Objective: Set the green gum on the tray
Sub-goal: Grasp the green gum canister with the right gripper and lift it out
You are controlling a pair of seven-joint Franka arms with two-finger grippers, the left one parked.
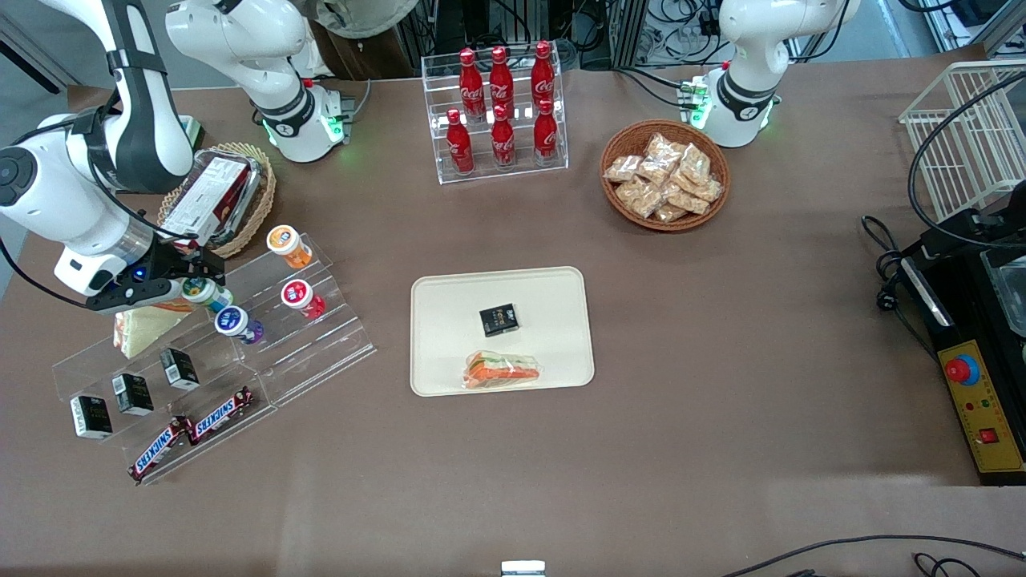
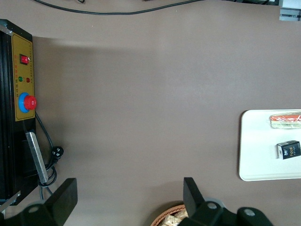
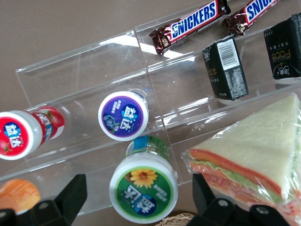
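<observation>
The green gum needs to be placed on the tray (image 1: 449, 320). So my right gripper next needs to grab the green gum by its white lid (image 1: 197, 288).
The green gum (image 1: 205, 293) lies on its side on an upper step of a clear acrylic stepped shelf (image 1: 321, 340), its white lid with the green label (image 3: 143, 187) facing my wrist camera. My right gripper (image 1: 195, 274) is open right at the gum. In the right wrist view the gripper (image 3: 138, 188) has one black finger (image 3: 70, 197) on each side of the lid, with a gap on both sides, not touching it. The cream tray (image 1: 449, 320) lies at the table's middle, toward the parked arm from the shelf; its edge also shows in the left wrist view (image 2: 256, 146).
Beside the gum lie a purple bottle (image 3: 123, 115), a red bottle (image 3: 21, 135), an orange bottle (image 1: 288, 245) and a wrapped sandwich (image 3: 254, 146). Lower steps hold black boxes (image 3: 225, 68) and Snickers bars (image 3: 190, 23). The tray bears a black box (image 1: 498, 319) and a sandwich (image 1: 501, 371).
</observation>
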